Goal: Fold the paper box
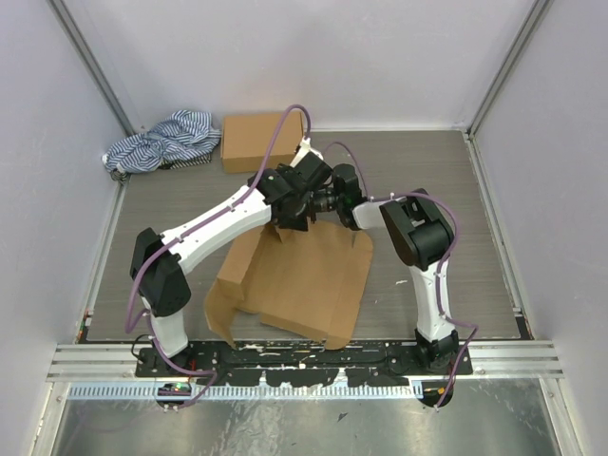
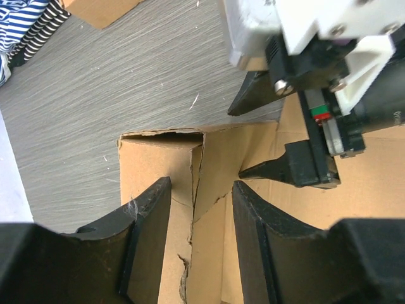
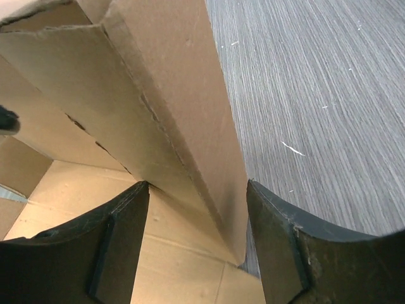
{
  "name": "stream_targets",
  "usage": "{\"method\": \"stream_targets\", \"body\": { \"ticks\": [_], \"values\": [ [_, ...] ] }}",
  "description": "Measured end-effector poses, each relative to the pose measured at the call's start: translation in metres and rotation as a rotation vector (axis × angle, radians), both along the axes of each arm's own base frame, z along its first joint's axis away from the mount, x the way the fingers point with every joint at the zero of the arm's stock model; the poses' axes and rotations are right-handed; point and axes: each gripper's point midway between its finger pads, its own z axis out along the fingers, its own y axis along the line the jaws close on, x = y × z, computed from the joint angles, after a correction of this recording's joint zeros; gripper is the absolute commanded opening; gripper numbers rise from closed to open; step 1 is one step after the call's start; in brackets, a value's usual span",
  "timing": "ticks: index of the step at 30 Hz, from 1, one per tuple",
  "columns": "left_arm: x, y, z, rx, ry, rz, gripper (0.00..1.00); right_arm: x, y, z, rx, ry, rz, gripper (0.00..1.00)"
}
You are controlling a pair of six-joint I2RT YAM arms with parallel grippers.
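I need to grab the folded-up wall [image 2: 236,144] across its two sides with my right gripper next, beside the corner flap [image 2: 190,164], to keep it standing for folding.
The paper box [image 1: 304,280] is a brown cardboard blank lying mostly flat mid-table, with its near left flap and far edge raised. Both grippers meet at that far edge. My left gripper [image 1: 292,217] is open and straddles a raised corner flap [image 2: 190,164] with a torn seam, with gaps on both sides. My right gripper [image 1: 319,202] is open too. A folded-up wall [image 3: 183,120] stands between its fingers [image 3: 126,218], not pinched. The right gripper's dark fingertips [image 2: 285,168] show in the left wrist view, close to the same corner.
A closed brown box [image 1: 263,141] and a crumpled blue-striped cloth [image 1: 161,142] lie at the back left. White walls enclose the grey table [image 1: 427,180] on three sides. A metal rail [image 1: 304,359] runs along the near edge by the arm bases.
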Motion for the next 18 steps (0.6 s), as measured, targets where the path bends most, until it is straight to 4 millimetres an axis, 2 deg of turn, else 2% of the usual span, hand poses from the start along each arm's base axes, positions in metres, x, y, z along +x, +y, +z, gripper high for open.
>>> {"method": "stream_targets", "body": {
  "ticks": [2, 6, 10, 11, 13, 18],
  "values": [
    [0.000, 0.000, 0.000, -0.003, 0.001, 0.001, 0.50, -0.001, 0.003, -0.003, -0.012, -0.005, 0.002, 0.58],
    [-0.001, -0.001, -0.001, -0.006, 0.003, 0.002, 0.50, -0.003, 0.010, -0.005, -0.020, -0.012, -0.008, 0.29],
    [-0.001, 0.000, 0.000, -0.010, 0.002, 0.004, 0.50, 0.000, 0.017, 0.000, -0.007, -0.016, -0.043, 0.14],
    [-0.002, 0.001, 0.001, -0.013, 0.000, 0.005, 0.50, 0.000, 0.018, 0.001, -0.001, -0.019, -0.049, 0.08],
    [-0.002, 0.001, 0.004, -0.020, -0.005, 0.005, 0.50, 0.002, 0.019, 0.003, 0.008, -0.022, -0.066, 0.02],
    [-0.004, 0.004, 0.009, -0.030, -0.013, 0.009, 0.53, 0.010, 0.018, -0.002, -0.004, -0.003, -0.153, 0.01]
  ]
}}
